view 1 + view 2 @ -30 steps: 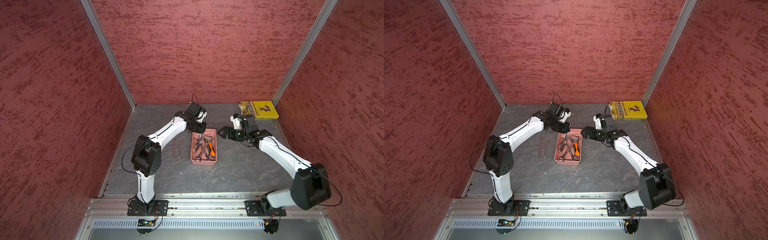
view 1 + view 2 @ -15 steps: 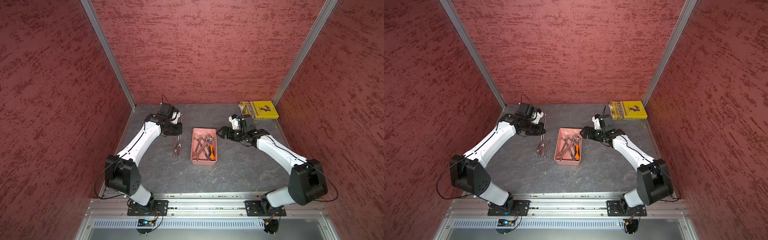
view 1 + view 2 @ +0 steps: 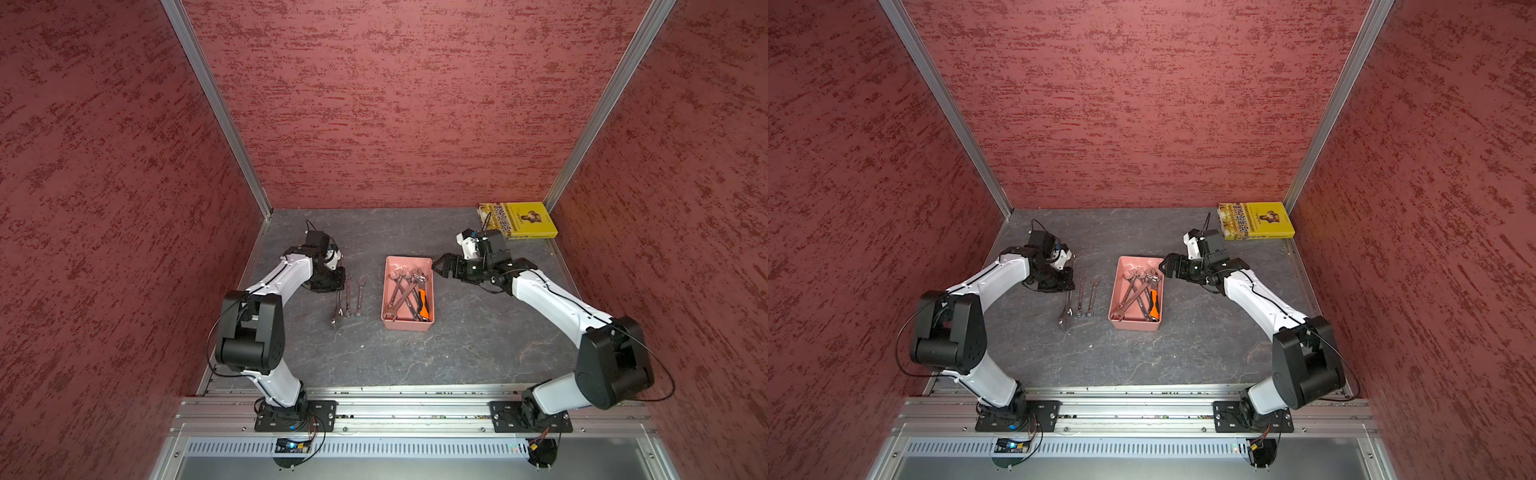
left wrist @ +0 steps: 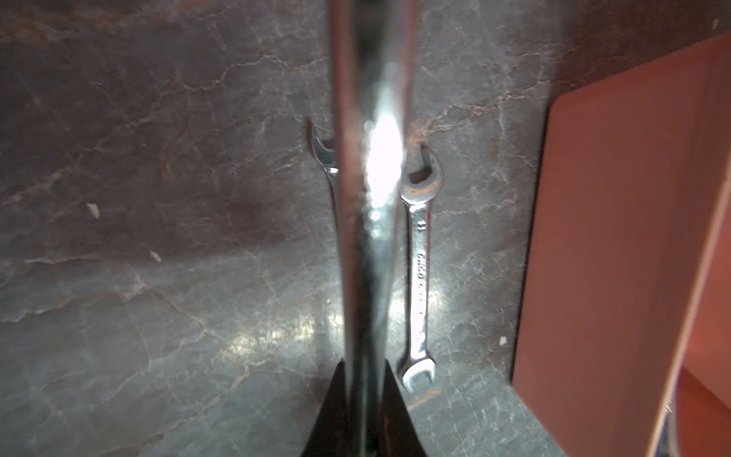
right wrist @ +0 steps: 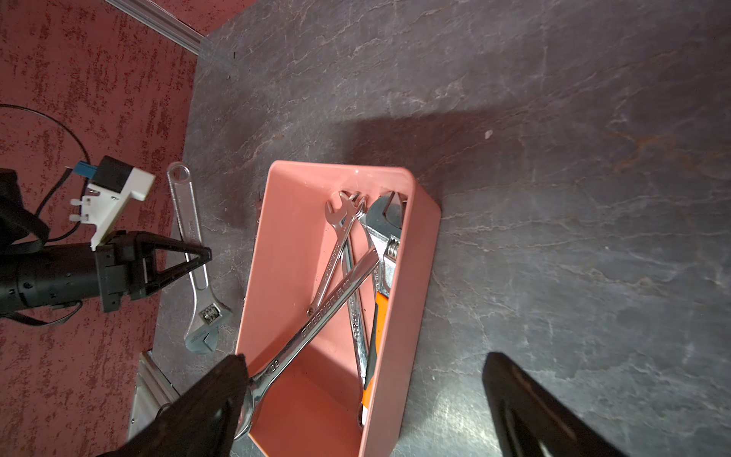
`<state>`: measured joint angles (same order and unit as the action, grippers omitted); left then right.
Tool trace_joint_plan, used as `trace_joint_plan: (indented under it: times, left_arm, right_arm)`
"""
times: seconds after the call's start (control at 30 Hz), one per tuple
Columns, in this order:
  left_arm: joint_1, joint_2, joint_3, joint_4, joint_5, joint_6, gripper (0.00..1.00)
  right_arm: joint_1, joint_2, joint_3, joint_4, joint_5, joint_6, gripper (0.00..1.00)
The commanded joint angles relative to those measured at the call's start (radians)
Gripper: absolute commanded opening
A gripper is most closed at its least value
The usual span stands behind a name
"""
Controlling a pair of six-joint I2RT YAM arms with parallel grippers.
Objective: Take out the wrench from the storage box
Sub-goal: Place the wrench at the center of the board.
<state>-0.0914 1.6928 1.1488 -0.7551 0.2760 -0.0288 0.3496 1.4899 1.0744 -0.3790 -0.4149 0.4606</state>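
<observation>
The silver adjustable wrench's handle is above the tabletop, overlapping a small wrench, so I should lower the silver adjustable wrench before my left gripper opens.
The salmon-pink storage box (image 3: 385, 291) (image 3: 1114, 291) (image 5: 411, 300) sits mid-table and holds several crossed wrenches (image 3: 405, 293) (image 5: 330, 304), one with an orange grip (image 5: 380, 316). Left of the box, my left gripper (image 3: 333, 286) (image 3: 1064, 286) (image 4: 362, 399) (image 5: 199, 257) is shut on the shaft of a silver adjustable wrench (image 3: 335, 312) (image 3: 1065, 315) (image 4: 368, 198) (image 5: 196, 221). Whether its head rests on the table, I cannot tell. My right gripper (image 3: 439, 266) (image 3: 1167, 266) (image 5: 366, 403) stands open at the box's far right corner, holding nothing.
Two small open-end wrenches (image 3: 354, 293) (image 3: 1086, 296) (image 4: 421, 277) lie side by side on the table between the held wrench and the box. A yellow book (image 3: 519, 220) (image 3: 1256, 220) lies in the far right corner. Red walls close in three sides.
My left arm has swung left from above the box, carrying the adjustable wrench, and come down beside the two wrenches on the table. The right gripper has barely moved.
</observation>
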Motion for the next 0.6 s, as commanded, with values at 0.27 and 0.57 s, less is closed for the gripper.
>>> trace_joint_plan:
  times: [0.27, 0.57]
  left_arm:
    - [0.063, 0.104, 0.025, 0.091, 0.026, 0.056, 0.00]
    - [0.087, 0.183, 0.057, 0.088, 0.037, 0.067, 0.03]
  right_arm:
    - [0.008, -0.028, -0.002, 0.015, 0.016, 0.019, 0.98]
    - [0.009, -0.028, -0.008, 0.011, 0.025, 0.024, 0.98]
